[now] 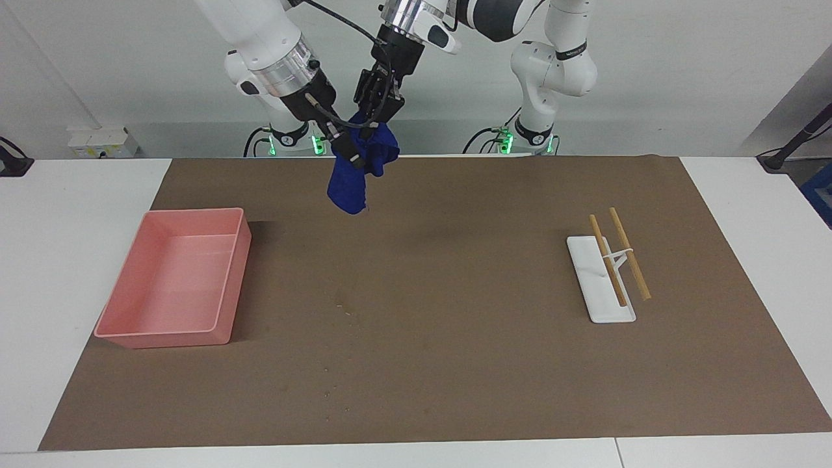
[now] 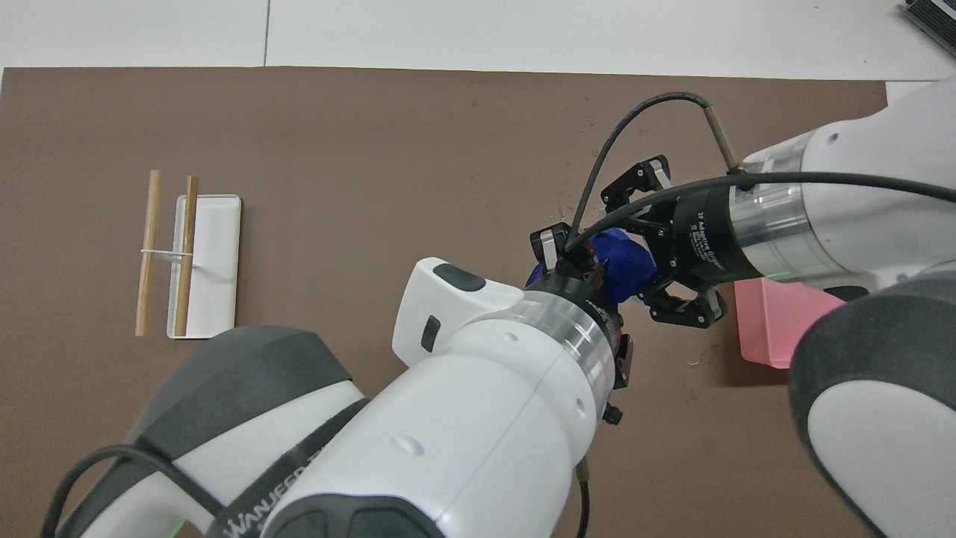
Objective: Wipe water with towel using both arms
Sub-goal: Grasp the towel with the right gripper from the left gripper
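My right gripper grabs the blue towel by its free hanging part (image 2: 631, 266) next, since my left gripper is still shut on the towel's top for now.
The blue towel (image 1: 351, 185) hangs bunched in the air over the brown mat, over its part near the robots; in the overhead view the towel (image 2: 626, 263) shows between the two hands. My left gripper (image 1: 372, 125) (image 2: 581, 263) is shut on the towel's top and holds it up. My right gripper (image 1: 351, 155) (image 2: 648, 250) is open, its fingers on either side of the towel and against it. The water (image 1: 343, 308) shows as tiny pale specks on the mat, farther from the robots than the towel.
A pink tray (image 1: 231, 260) (image 2: 769, 329) stands at the right arm's end of the brown mat (image 1: 455, 364). A white rack with two wooden sticks (image 1: 601, 305) (image 2: 216, 224) lies toward the left arm's end.
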You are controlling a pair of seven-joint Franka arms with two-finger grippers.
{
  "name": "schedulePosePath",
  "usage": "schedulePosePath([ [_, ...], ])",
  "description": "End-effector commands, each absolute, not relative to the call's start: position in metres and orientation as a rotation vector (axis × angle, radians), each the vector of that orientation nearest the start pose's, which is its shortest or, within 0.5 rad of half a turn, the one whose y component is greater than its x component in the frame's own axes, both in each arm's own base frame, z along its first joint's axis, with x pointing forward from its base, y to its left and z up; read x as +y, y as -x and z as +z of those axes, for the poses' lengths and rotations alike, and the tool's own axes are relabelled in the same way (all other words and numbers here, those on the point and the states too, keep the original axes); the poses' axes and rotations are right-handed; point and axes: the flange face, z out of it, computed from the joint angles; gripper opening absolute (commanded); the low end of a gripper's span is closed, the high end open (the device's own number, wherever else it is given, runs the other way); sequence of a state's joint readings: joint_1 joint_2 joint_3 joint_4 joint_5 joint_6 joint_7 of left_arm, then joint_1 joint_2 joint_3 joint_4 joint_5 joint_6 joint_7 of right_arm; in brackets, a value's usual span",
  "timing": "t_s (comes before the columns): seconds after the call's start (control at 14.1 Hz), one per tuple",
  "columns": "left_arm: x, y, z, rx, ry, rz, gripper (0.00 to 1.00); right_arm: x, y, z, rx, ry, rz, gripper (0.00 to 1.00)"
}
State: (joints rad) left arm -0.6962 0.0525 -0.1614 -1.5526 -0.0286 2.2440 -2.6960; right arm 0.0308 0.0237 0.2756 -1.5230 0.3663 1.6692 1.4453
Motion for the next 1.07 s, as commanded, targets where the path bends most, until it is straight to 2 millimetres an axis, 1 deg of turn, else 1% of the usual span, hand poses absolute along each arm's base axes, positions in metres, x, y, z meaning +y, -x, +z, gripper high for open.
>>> schedulePosePath([
  [0.0,-0.461,-0.407,0.691,2.036,-1.488,-0.209,0.00,0.196,-0.537,0.652,1.539,2.375,0.237,0.00],
  [0.36,-0.461,-0.406,0.692,2.025,-1.494,-0.194,0.00,0.196,-0.537,0.653,1.421,2.450,0.194,0.00],
  [0.5,-0.459,-0.407,0.693,2.013,-1.508,-0.182,1.00,0.194,-0.537,0.652,1.414,2.476,0.173,0.00],
  [0.64,-0.454,-0.405,0.699,1.975,-1.550,-0.161,1.00,0.194,-0.539,0.652,1.413,2.473,0.154,0.00],
  [0.71,-0.449,-0.401,0.699,1.941,-1.627,-0.127,1.00,0.194,-0.541,0.653,1.407,2.465,0.139,0.00],
  [0.78,-0.434,-0.407,0.690,1.936,-1.706,-0.081,1.00,0.192,-0.543,0.653,1.410,2.454,0.129,0.00],
  [0.85,-0.413,-0.422,0.684,1.956,-1.760,-0.039,1.00,0.190,-0.548,0.651,1.414,2.444,0.115,0.00],
  [0.92,-0.395,-0.432,0.678,1.957,-1.843,-0.005,1.00,0.189,-0.553,0.649,1.414,2.429,0.096,0.00],
  [0.99,-0.374,-0.444,0.672,1.957,-1.919,0.019,1.00,0.189,-0.564,0.640,1.416,2.418,0.074,0.00],
])
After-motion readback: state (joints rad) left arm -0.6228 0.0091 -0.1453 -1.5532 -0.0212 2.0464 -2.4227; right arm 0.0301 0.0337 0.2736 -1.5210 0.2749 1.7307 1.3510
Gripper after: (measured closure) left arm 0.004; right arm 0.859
